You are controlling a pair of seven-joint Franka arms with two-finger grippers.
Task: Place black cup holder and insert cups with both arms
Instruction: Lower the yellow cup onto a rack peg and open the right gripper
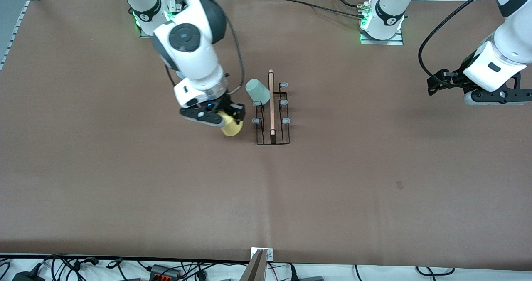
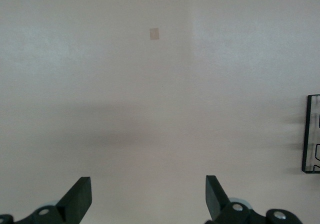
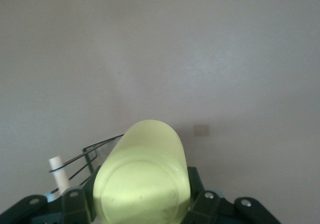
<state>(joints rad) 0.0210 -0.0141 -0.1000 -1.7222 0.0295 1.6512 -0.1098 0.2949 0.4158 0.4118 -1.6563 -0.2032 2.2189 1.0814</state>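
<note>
The yellow cup [image 1: 231,126] is still short of the cup holder's near peg, so I should keep holding the yellow cup in my right gripper and first move it about 8 cm across toward the peg and about 8 cm down before letting go.
The black cup holder [image 1: 272,110] stands mid-table with its wooden rod [image 1: 272,102] on top. A mint green cup [image 1: 257,92] hangs upside down on one of its prongs, on the side toward the right arm's end. My right gripper [image 1: 230,121] is shut on the yellow cup [image 1: 231,126] and holds it just beside the holder. In the right wrist view the yellow cup [image 3: 142,176] fills the space between the fingers, and part of the holder [image 3: 82,159] shows. My left gripper [image 1: 490,96] is open and empty, held over the left arm's end of the table. The light blue cup is almost fully hidden behind my right arm.
A brown mat [image 1: 166,189] covers the table. A small dark mark [image 1: 399,184] lies on it toward the left arm's end, nearer the front camera; it also shows in the left wrist view [image 2: 154,33]. Cables and a bracket [image 1: 261,256] lie along the front edge.
</note>
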